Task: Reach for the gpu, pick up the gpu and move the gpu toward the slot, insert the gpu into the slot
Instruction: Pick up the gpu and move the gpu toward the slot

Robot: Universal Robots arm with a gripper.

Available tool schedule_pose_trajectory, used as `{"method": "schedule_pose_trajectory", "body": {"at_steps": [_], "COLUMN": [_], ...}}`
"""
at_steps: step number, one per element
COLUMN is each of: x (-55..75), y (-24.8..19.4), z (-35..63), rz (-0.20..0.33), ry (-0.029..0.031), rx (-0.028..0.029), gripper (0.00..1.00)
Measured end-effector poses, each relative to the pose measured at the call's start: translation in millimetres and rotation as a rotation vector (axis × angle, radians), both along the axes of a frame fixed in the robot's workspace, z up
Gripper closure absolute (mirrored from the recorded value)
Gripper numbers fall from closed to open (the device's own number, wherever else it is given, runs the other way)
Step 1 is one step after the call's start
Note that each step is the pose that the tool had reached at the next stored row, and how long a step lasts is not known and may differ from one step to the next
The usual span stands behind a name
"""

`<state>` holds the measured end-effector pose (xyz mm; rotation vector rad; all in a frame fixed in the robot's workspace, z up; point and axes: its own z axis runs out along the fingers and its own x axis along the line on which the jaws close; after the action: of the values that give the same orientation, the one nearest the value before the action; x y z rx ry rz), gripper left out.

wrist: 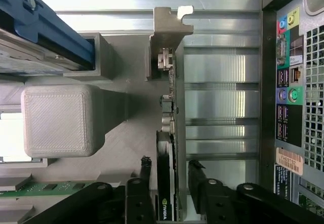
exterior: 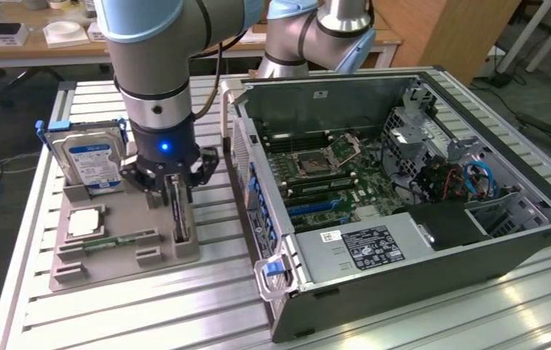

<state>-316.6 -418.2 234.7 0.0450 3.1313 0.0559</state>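
The GPU's silver bracket end is bent and knobbly. I should next grab the GPU across the flat sides of its black shroud (exterior: 176, 198) with my gripper to pick it up.
The gpu (exterior: 180, 217) stands on edge in a groove of the grey holder tray (exterior: 159, 257), its silver bracket (wrist: 169, 27) at the far end. My gripper (exterior: 174, 191) hangs straight down over it. In the wrist view the gripper (wrist: 169, 167) straddles the gpu (wrist: 165, 150), one black finger (wrist: 146, 164) on each side of the card with a narrow gap showing on both sides, so it is open around the card. The blue slot (exterior: 313, 207) lies on the motherboard inside the open computer case (exterior: 421, 240) at the exterior view's right.
On the same tray stand a blue-labelled hard drive (exterior: 92, 159), a processor chip (exterior: 86, 220) and a narrow memory stick (exterior: 120, 239). The case's side wall (exterior: 246, 168) rises close beside the gpu. The base of my own robot arm (exterior: 305, 36) stands behind the case.
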Motion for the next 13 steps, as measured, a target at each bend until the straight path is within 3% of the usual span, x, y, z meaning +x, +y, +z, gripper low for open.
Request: {"method": "schedule_pose_trajectory", "body": {"at_steps": [1,4,13], "x": [0.0,0.0,0.0], "y": [0.0,0.0,0.0], "z": [0.0,0.1,0.0], "rz": [0.000,0.000,0.000], "ry": [0.0001,0.0002,0.0001], "rx": [0.0000,-0.0001,0.0000], "gripper": [0.55,0.73,0.74]}}
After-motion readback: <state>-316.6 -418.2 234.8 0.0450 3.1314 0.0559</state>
